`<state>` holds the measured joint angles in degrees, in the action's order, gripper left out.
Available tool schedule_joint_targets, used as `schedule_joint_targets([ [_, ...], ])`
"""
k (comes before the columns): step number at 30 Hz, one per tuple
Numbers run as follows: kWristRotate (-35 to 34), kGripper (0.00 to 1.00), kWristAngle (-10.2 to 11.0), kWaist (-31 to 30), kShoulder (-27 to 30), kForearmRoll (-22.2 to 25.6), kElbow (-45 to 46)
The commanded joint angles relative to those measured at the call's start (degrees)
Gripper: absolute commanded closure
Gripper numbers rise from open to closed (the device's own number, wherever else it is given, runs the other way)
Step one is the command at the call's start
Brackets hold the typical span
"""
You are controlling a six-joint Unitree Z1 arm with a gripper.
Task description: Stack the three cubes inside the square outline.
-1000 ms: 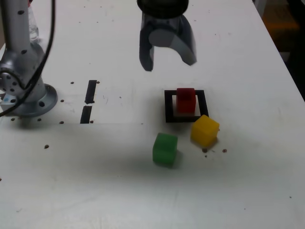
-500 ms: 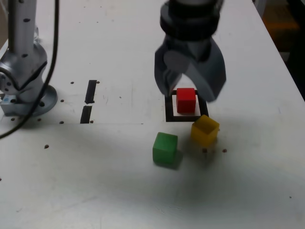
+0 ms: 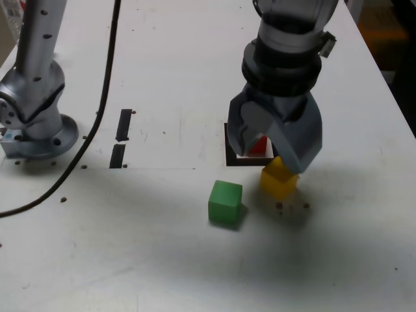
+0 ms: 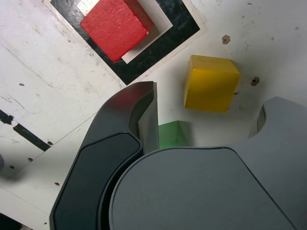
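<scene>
The robot's gripper should stack the yellow cube point(image 3: 279, 180) on the red cube next, so it should grab the yellow cube by two opposite sides.
The red cube point(image 3: 259, 147) point(image 4: 114, 26) sits inside the black square outline point(image 3: 229, 148) point(image 4: 163, 45); in the exterior view my gripper hides most of it. The yellow cube point(image 3: 279, 180) point(image 4: 211, 82) lies on the table just outside the outline's near right corner. The green cube point(image 3: 225, 203) point(image 4: 172, 135) rests further front, to the exterior view's left of the yellow one. My gripper point(image 3: 268, 156) point(image 4: 208, 98) hangs open low above the yellow cube, holding nothing, one finger point(image 4: 139, 112) on each side of it.
The arm's base point(image 3: 36, 127) stands at the exterior view's left with a black cable point(image 3: 97, 117) trailing over the table. Two short black strips point(image 3: 123, 125) point(image 3: 117, 156) lie left of the outline. The table's right edge point(image 3: 396, 97) runs close by.
My gripper has come down and forward, from high behind the outline to low over the yellow cube, staying open. The three cubes have not moved.
</scene>
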<state>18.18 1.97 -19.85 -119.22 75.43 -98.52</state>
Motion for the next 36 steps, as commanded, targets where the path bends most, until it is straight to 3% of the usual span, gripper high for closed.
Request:
schedule_joint_targets([
  [1, 0.0, 0.21, 0.4, -0.6, -1.1, -0.3, 0.2],
  [17, 0.0, 0.21, 1.6, -1.3, -6.1, -3.4, 0.2],
  [22, 0.0, 0.25, 1.7, -1.3, -6.9, -4.7, 0.4],
  [25, 0.1, 0.33, 1.7, -1.3, -7.2, -5.4, 0.4],
  [32, 2.0, 0.78, -0.2, -1.3, -7.0, -10.2, 1.1],
  [36, 2.7, 0.86, -0.7, -1.4, -6.6, -11.6, 1.6],
])
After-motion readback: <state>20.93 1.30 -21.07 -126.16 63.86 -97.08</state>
